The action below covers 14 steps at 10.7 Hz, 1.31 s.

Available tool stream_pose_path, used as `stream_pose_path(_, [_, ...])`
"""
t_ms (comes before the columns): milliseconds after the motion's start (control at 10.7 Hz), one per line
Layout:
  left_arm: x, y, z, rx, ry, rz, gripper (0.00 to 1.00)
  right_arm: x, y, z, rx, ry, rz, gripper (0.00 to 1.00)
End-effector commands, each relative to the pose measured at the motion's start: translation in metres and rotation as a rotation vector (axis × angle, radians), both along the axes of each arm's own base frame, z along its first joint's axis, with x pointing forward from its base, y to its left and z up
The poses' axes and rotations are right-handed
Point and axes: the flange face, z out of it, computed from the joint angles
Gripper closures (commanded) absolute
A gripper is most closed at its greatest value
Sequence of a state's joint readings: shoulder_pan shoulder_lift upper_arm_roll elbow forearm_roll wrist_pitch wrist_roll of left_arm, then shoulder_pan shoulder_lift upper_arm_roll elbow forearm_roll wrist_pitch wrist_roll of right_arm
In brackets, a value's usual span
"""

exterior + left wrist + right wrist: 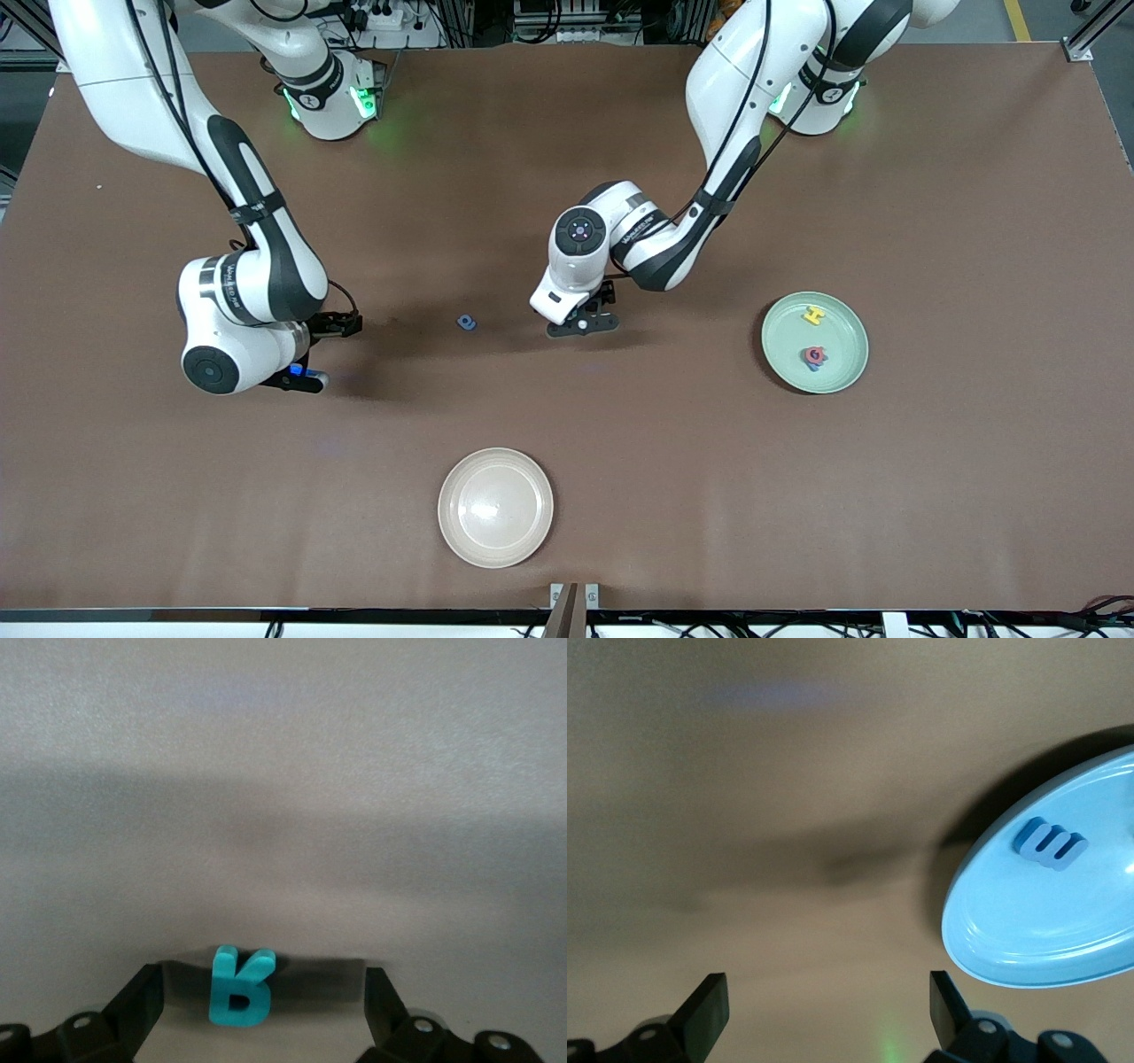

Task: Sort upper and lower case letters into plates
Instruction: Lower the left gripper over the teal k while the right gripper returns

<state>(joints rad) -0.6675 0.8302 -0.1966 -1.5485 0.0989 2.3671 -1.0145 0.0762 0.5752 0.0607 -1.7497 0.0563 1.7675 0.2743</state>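
My left gripper closes on the teal letter next, since its fingers reach down beside the letter in the left wrist view.
My left gripper is low over the middle of the table, open. In the left wrist view a teal letter sits on the table between its fingers, touching neither; the front view hides it under the hand. A small blue letter lies between the two grippers. The mint green plate, toward the left arm's end, holds a yellow letter and a red letter on a blue one. My right gripper is open and empty beside the light blue plate, which holds a blue letter.
A cream-beige plate sits near the table's front edge, nearer the camera than both grippers. The right arm's hand covers the light blue plate in the front view. Brown tabletop stretches between the plates.
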Motion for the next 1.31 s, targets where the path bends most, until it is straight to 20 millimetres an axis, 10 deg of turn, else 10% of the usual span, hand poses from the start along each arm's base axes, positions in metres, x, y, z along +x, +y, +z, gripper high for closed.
stream_pose_path(0, [0.000, -0.001, -0.005, 0.017, -0.019, -0.026, 0.00, -0.003, 0.004, 0.009, -0.003, 0.000, -0.023, 0.00])
stream_pose_path(656, [0.000, -0.001, -0.003, 0.015, -0.023, -0.050, 0.64, -0.003, 0.014, 0.012, -0.011, -0.011, -0.029, 0.00])
stream_pose_path(843, [0.001, -0.002, -0.001, 0.013, -0.025, -0.055, 1.00, -0.003, 0.022, 0.017, -0.006, -0.015, -0.066, 0.00])
stream_pose_path(1218, [0.005, -0.002, 0.013, 0.001, -0.033, -0.033, 1.00, -0.007, 0.066, 0.021, -0.006, -0.035, -0.128, 0.00])
